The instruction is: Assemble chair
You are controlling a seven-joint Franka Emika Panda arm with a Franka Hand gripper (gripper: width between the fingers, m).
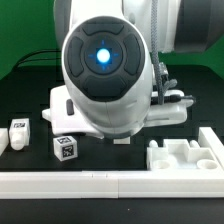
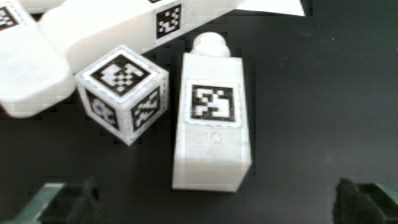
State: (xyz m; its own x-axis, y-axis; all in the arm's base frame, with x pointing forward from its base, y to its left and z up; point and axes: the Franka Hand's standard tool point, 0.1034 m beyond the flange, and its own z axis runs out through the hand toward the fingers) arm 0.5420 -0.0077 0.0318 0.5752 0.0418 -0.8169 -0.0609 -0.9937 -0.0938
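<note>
The peg of the long white block needs to stay free to enter the notched white piece. My gripper should next grip the block by its plain end [image 2: 212,166].
In the wrist view a long white square block [image 2: 214,112] with one tag and a peg at its far end lies on the black table. A white tagged cube [image 2: 125,95] stands against its side. A flat white tagged slab [image 2: 39,72] lies beside the cube, and another tagged piece [image 2: 164,18] lies beyond. My gripper [image 2: 217,204] is open and empty above the block's near end, with its dark fingertips [image 2: 71,202] wide apart on either side. In the exterior view the arm hides the gripper's fingers and the block.
In the exterior view a tagged cube [image 1: 66,148] and a small white block [image 1: 20,131] lie at the left. A notched white piece [image 1: 185,155] lies at the right. The long white border rail [image 1: 110,182] runs along the front. A white slab [image 1: 58,103] shows behind the arm.
</note>
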